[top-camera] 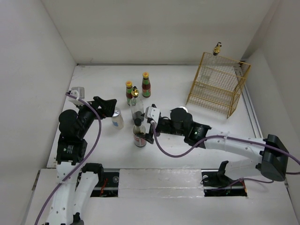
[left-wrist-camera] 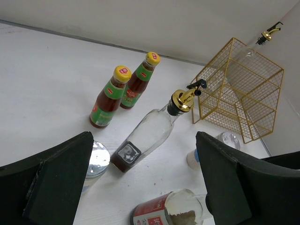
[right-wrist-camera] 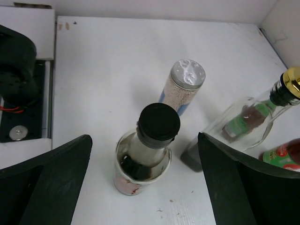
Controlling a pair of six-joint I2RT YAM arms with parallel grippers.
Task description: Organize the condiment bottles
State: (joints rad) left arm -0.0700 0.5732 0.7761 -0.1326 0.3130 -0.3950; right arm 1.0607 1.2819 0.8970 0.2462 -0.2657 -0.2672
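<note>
The black cap lines up between my right gripper's fingers but shows mostly beyond them, so next the gripper should move about 3 cm to the left and about 2 cm down first, then close on the cap.
Two red-sauce bottles with yellow caps stand at the back centre. A clear glass bottle with a gold pourer stands in front of them. A white silver-lidded shaker stands to its left. A black-capped bottle with a red label stands nearest. My left gripper is open and empty beside the shaker. My right gripper is open, and the black-capped bottle stands just ahead of its fingertips. A second shaker is partly hidden behind my right arm.
A yellow wire rack stands at the back right, with a clear gold-pourer bottle at its top far edge. White walls close in the left, back and right sides of the table.
</note>
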